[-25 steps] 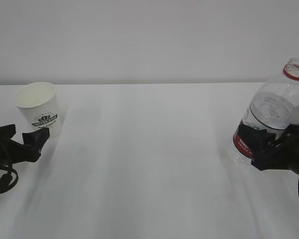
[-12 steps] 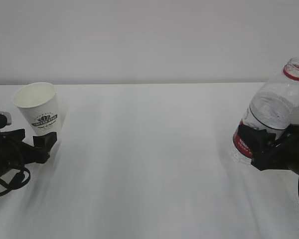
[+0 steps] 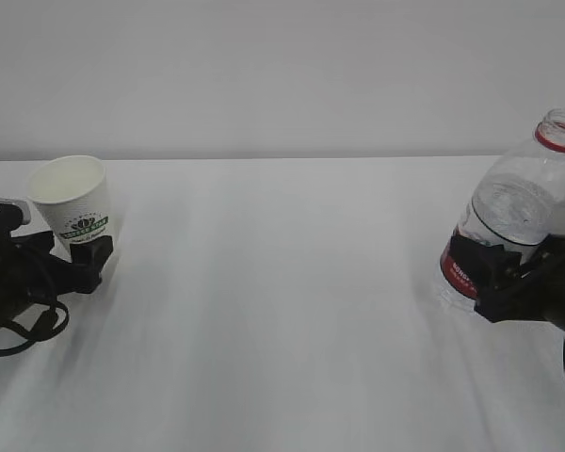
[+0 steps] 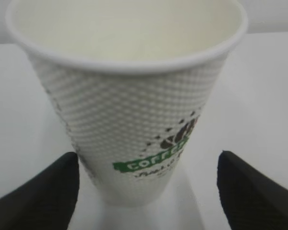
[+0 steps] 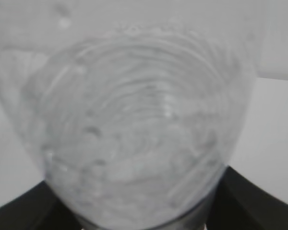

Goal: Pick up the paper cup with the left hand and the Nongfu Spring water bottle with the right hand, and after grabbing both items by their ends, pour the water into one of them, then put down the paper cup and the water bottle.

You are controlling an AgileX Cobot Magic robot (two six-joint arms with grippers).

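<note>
My left gripper picks up the paper cup by its lower part (image 3: 89,235) next, and the paper cup's open rim (image 3: 70,200) stays free to catch the water.
The white paper cup (image 3: 73,200) with a green logo stands at the far left of the table, leaning slightly. My left gripper (image 3: 71,252) is open around its lower part. In the left wrist view the cup (image 4: 134,110) fills the middle and one black finger (image 4: 43,196) is close beside its base, while the other stands clear of it. At the far right the uncapped, tilted water bottle (image 3: 513,207), with a red neck ring and red label, is held low by my right gripper (image 3: 487,271). The bottle (image 5: 139,134) fills the right wrist view, pressed between the fingers (image 5: 252,199).
The white table (image 3: 282,311) stretches between the two arms, with a plain pale wall behind it. Black cables hang from the left arm at the left edge.
My left gripper has slid right and forward, bringing its fingers to either side of the cup's base. The right gripper and bottle have not moved.
</note>
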